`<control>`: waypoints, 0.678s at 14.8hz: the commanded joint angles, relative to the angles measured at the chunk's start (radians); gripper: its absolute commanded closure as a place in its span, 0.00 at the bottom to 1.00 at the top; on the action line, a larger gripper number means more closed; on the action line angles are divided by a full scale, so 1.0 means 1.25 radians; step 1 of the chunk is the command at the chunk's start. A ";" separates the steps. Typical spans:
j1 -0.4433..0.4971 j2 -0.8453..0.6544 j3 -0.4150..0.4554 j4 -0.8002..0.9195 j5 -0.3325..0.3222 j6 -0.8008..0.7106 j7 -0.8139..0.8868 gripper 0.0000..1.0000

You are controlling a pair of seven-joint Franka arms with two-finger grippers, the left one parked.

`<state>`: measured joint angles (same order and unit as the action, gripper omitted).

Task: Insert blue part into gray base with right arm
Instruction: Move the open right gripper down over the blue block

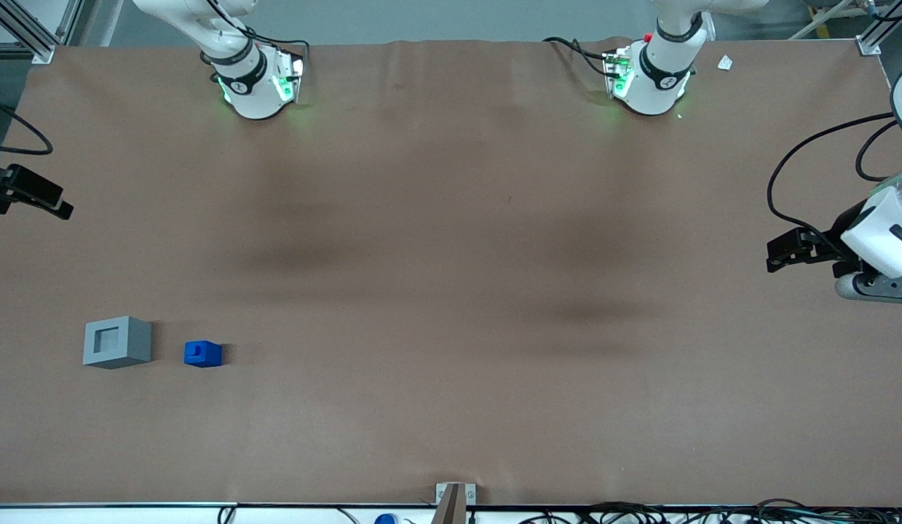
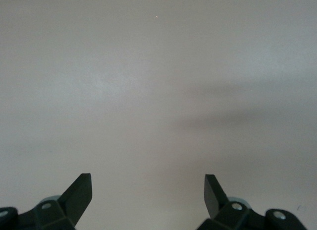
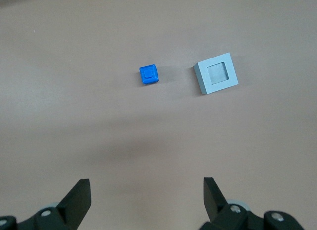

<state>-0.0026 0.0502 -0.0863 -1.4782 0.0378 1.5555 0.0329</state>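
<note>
To insert the blue part into the gray base, my right gripper next needs to grab the blue part by its opposite sides.
The blue part is a small bright-blue cube with a dark notch on top. It sits on the brown table beside the gray base, a short gap between them. The base's square recess faces up and holds nothing. My right gripper hangs above the working arm's end of the table, farther from the front camera than both blocks. In the right wrist view the gripper is open and empty, well apart from the blue part and the gray base.
The right arm's green-lit base and the parked arm's base stand at the table's back edge. A metal bracket and cables lie along the front edge. A white scrap lies near the parked arm's base.
</note>
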 commanded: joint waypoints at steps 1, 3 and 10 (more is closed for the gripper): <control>0.001 -0.007 0.003 -0.008 -0.008 -0.001 0.006 0.00; -0.004 -0.002 0.003 -0.009 -0.007 0.007 -0.002 0.00; -0.002 0.210 0.002 -0.045 -0.001 0.190 0.006 0.00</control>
<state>-0.0016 0.2401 -0.0837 -1.5276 0.0380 1.7402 0.0328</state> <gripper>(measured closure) 0.000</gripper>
